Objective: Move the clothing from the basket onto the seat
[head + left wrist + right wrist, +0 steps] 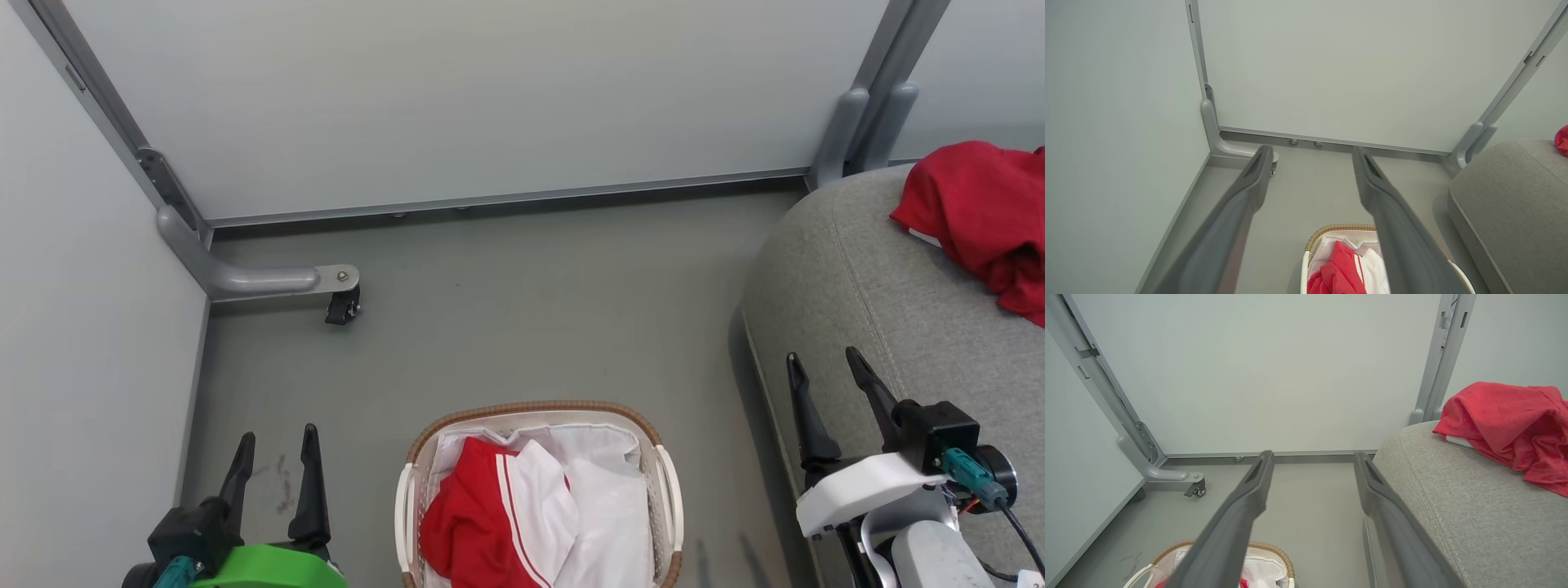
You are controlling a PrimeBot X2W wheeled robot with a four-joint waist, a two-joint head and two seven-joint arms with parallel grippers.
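My left gripper grabs the garment by its raised red fold [475, 498] next, since the white panel [544, 508] lies flat on the liner.
A plain red garment [980, 214] lies crumpled on the grey seat [865, 286] at the right; the right wrist view has the same garment [1506, 424] on the seat [1453, 506]. The red garment with white panels and stripes [490, 514] lies in the basket [539, 408] at the bottom centre, on its white liner [608, 506]. My left gripper [274, 441] stands open at the lower left, left of the basket, holding nothing. My right gripper [826, 367] stands open at the lower right, over the seat's left edge, also holding nothing.
Pale partition walls close the area at the back and the left. A grey metal foot with a black caster [343, 306] juts onto the grey floor [531, 310] at the left corner. Two more grey posts [857, 131] stand behind the seat.
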